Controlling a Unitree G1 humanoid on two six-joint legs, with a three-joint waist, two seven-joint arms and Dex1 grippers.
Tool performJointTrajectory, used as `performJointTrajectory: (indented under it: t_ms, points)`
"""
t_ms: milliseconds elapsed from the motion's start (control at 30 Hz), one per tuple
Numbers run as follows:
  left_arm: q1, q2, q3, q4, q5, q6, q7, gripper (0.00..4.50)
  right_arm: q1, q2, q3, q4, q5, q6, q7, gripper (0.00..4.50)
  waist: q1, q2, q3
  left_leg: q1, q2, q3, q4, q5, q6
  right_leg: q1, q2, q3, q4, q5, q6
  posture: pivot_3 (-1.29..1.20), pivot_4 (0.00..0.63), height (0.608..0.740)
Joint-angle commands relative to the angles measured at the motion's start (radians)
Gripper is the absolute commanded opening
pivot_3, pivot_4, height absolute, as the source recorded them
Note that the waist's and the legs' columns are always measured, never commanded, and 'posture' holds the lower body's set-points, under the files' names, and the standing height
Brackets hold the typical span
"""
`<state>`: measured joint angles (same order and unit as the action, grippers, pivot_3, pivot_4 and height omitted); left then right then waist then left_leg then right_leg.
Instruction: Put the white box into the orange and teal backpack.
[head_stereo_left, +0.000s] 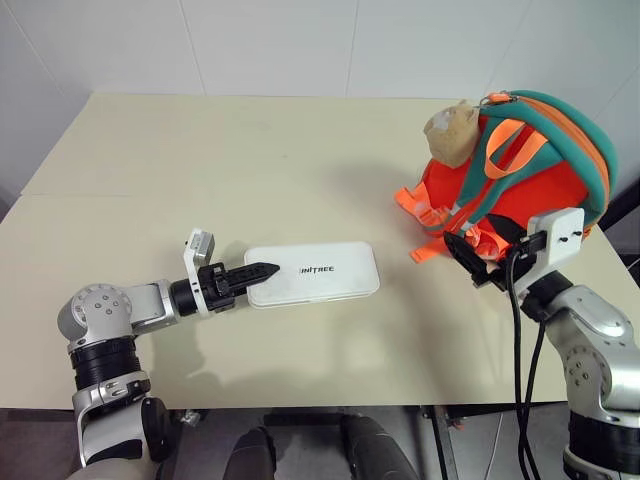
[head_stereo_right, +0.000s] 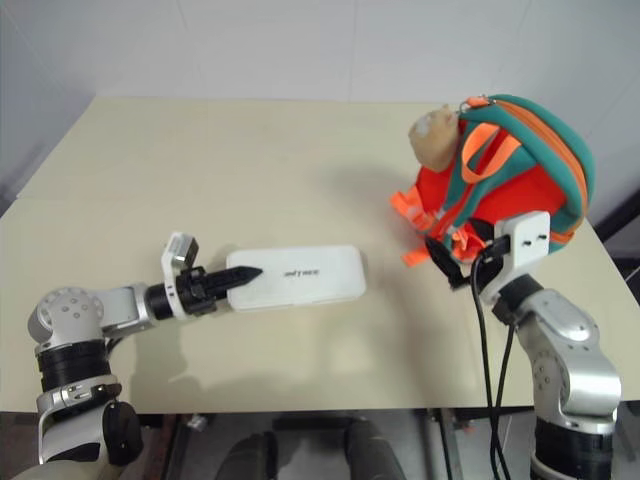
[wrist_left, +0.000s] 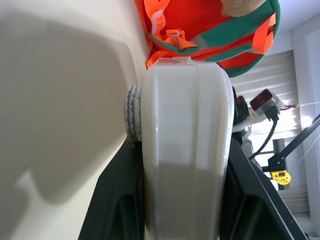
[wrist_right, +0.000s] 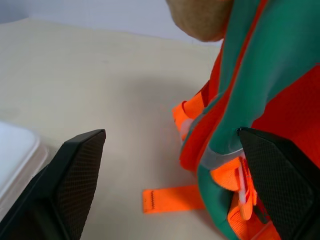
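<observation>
The backpack's stuffed body (head_stereo_left: 555, 192) bulges wider than the gripper's open fingers, so my right gripper should next grab the backpack by its narrow teal padded strap (head_stereo_left: 487, 203).
The white box (head_stereo_left: 320, 272) is flat with dark lettering and is held lengthwise over the table's middle front. My left gripper (head_stereo_left: 262, 270) is shut on its left end, and in the left wrist view a black finger (wrist_left: 117, 200) sits on each side of the box (wrist_left: 185, 150). The box is held above the table. The orange and teal backpack (head_stereo_left: 530, 180) stands at the right, straps facing me. My right gripper (head_stereo_left: 470, 255) is open at its lower front. Its fingers (wrist_right: 70, 175) stand wide apart, and a teal strap of the backpack (wrist_right: 280, 75) lies against the other finger.
A tan plush toy (head_stereo_left: 452, 130) hangs at the backpack's upper left. Loose orange webbing (head_stereo_left: 430, 250) trails onto the cream table (head_stereo_left: 250, 160) between box and backpack. The table's right edge runs close behind the backpack. A black cable hangs from my right wrist.
</observation>
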<state>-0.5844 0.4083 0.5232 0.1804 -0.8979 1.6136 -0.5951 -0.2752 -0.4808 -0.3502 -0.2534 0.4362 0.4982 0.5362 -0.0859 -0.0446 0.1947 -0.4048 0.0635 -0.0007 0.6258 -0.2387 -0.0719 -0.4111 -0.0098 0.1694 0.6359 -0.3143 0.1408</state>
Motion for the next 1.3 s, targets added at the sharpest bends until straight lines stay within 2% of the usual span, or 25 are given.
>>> performJointTrajectory:
  t_ms: [33, 300, 400, 533, 633, 933, 1000, 1033, 1167, 1300]
  points:
    - [-0.014, -0.007, 0.022, -0.041, -0.053, 0.001, 0.013, 1.33, -0.09, -0.017, 0.012, 0.133, -0.027, -0.085, 0.01, 4.5, -0.001, 0.0, 0.0, 0.0, 0.0, 0.0, 0.0, 0.0, 0.0, 0.0, 0.0, 0.0, 0.0, 0.0, 0.0, 0.0, 0.15, 0.74]
    - [0.013, 0.004, 0.047, -0.065, -0.091, 0.001, 0.056, 1.32, -0.284, -0.009, 0.071, 0.419, -0.092, -0.241, 0.025, 4.5, -0.002, 0.001, 0.0, 0.0, 0.0, 0.0, -0.004, 0.0, 0.0, -0.001, 0.0, 0.0, -0.002, 0.0, 0.0, 0.0, 0.15, 0.74]
    - [0.019, 0.003, 0.054, -0.068, -0.099, 0.001, 0.072, 1.32, -0.354, 0.007, 0.076, 0.533, -0.135, -0.314, -0.038, 4.5, -0.002, 0.001, 0.0, 0.0, 0.0, 0.0, -0.005, 0.0, -0.001, -0.001, 0.0, 0.0, -0.002, 0.0, 0.0, 0.0, 0.15, 0.74]
    - [0.025, -0.002, 0.066, -0.079, -0.115, 0.001, 0.092, 1.32, -0.376, 0.035, 0.094, 0.561, -0.131, -0.367, -0.014, 4.5, -0.002, 0.001, 0.0, 0.0, 0.0, 0.0, -0.005, 0.0, -0.001, -0.001, 0.0, 0.0, -0.003, 0.0, 0.0, 0.0, 0.15, 0.74]
    - [0.027, 0.0, 0.08, -0.081, -0.124, 0.001, 0.106, 1.32, -0.378, 0.042, 0.101, 0.56, -0.127, -0.37, -0.009, 3.87, -0.004, 0.001, 0.0, 0.0, 0.0, 0.0, -0.005, 0.0, -0.001, -0.001, 0.0, 0.0, -0.003, 0.0, 0.0, 0.0, 0.15, 0.74]
    - [0.024, 0.002, 0.1, -0.078, -0.118, 0.001, 0.126, 1.32, -0.384, 0.032, 0.107, 0.505, -0.084, -0.262, 0.021, 0.73, -0.007, 0.001, 0.001, 0.0, 0.0, 0.0, -0.005, 0.001, -0.001, -0.001, 0.0, 0.0, -0.002, 0.0, 0.0, 0.0, 0.15, 0.74]
    - [0.021, 0.001, 0.1, -0.075, -0.112, -0.001, 0.127, 1.32, -0.385, 0.028, 0.11, 0.49, -0.08, -0.247, 0.026, 0.21, -0.009, 0.001, 0.001, 0.0, 0.0, 0.0, -0.005, 0.001, -0.001, -0.001, 0.0, 0.0, -0.002, 0.0, 0.0, 0.0, 0.15, 0.74]
    - [0.02, 0.001, 0.1, -0.075, -0.11, -0.001, 0.127, 1.32, -0.385, 0.027, 0.111, 0.484, -0.08, -0.243, 0.027, 0.01, -0.01, 0.001, 0.001, 0.0, 0.0, 0.0, -0.005, 0.001, -0.001, -0.001, 0.0, 0.0, -0.002, 0.0, 0.0, 0.0, 0.15, 0.74]
    - [0.013, 0.02, 0.1, -0.061, -0.103, -0.013, 0.122, 1.32, -0.363, 0.024, 0.122, 0.363, -0.025, -0.162, 0.068, 0.0, -0.015, 0.002, 0.001, 0.0, 0.0, 0.0, -0.005, 0.001, -0.001, -0.001, 0.0, 0.0, -0.002, 0.0, 0.0, 0.0, 0.15, 0.74]
    - [0.0, 0.066, 0.103, -0.027, -0.088, -0.046, 0.11, 1.32, -0.32, 0.007, 0.134, 0.174, 0.09, 0.0, 0.109, 0.0, -0.019, 0.002, 0.001, 0.0, 0.001, 0.0, -0.007, 0.001, -0.002, -0.002, 0.0, 0.0, -0.002, 0.0, 0.0, 0.0, 0.15, 0.74]
